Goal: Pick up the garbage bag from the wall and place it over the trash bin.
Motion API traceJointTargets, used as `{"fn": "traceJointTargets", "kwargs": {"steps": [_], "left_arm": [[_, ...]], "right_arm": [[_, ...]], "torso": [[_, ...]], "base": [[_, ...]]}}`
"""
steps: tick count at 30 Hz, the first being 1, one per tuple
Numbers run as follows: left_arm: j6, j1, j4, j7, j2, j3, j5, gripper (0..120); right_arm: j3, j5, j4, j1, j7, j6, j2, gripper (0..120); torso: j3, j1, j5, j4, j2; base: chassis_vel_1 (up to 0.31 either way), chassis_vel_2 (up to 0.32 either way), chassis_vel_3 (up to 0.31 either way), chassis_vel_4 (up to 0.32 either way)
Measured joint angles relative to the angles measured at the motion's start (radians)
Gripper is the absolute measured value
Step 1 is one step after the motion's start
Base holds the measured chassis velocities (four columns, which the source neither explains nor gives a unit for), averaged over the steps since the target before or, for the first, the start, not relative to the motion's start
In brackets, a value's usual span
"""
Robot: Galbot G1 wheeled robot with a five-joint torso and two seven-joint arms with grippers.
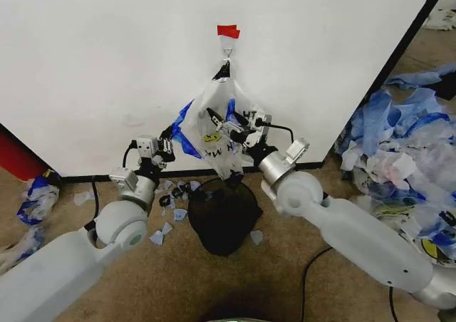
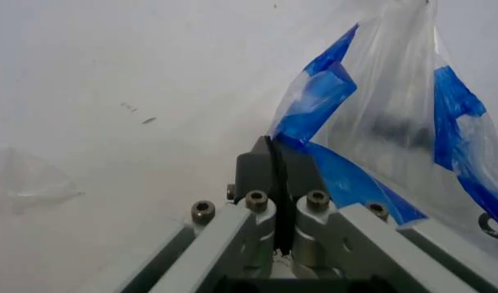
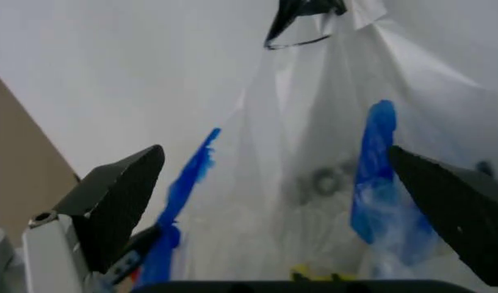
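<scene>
Next, my right gripper pinches the free blue trim (image 1: 231, 110), since the garbage bag's clear plastic (image 1: 214, 100) hangs slack and only its blue trim stands out as a fold.
The garbage bag (image 1: 214, 119), clear plastic with blue trim and a yellow smiley, hangs from a hook under a red tape patch (image 1: 228, 31) on the white wall (image 1: 107, 58). My left gripper (image 1: 172, 137) (image 2: 273, 152) is shut on the bag's blue left edge (image 2: 322, 97), drawing that corner out sideways. In front of the bag's middle, my right gripper (image 1: 228, 126) (image 3: 273, 201) is open, a finger (image 3: 122, 195) on each side of the plastic (image 3: 314, 152). Directly below stands the black wire-mesh trash bin (image 1: 222, 219) on the floor.
A heap of blue-and-white plastic scraps (image 1: 406, 144) lies to the right of the wall. Small scraps (image 1: 171, 194) litter the carpet beside the bin. More crumpled plastic (image 1: 35, 197) lies at the left. A black cable (image 1: 310, 272) runs on the floor under my right arm.
</scene>
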Motion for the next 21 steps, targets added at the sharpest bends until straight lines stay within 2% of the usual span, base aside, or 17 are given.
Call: {"fn": "traceJointTargets", "kwargs": {"steps": [8, 16, 21], "left_arm": [[0.000, -0.005, 0.001, 0.000, -0.005, 0.006, 0.000, 0], [0.000, -0.008, 0.007, 0.001, -0.013, 0.010, 0.000, 0], [0.000, -0.010, 0.010, 0.001, -0.017, 0.015, 0.003, 0]], "right_arm": [[-0.030, -0.030, -0.024, 0.042, 0.059, -0.051, 0.021, 100], [-0.059, -0.043, -0.086, 0.068, 0.079, -0.058, 0.059, 100], [-0.056, -0.071, -0.105, 0.059, 0.084, -0.062, 0.057, 100]], "torso": [[0.000, 0.000, -0.0003, 0.0001, 0.000], [0.000, 0.000, -0.0001, 0.0002, 0.000], [0.000, 0.000, -0.0001, 0.0002, 0.000]], "base": [[0.000, 0.000, 0.000, 0.000], [0.000, 0.000, 0.000, 0.000], [0.000, 0.000, 0.000, 0.000]]}}
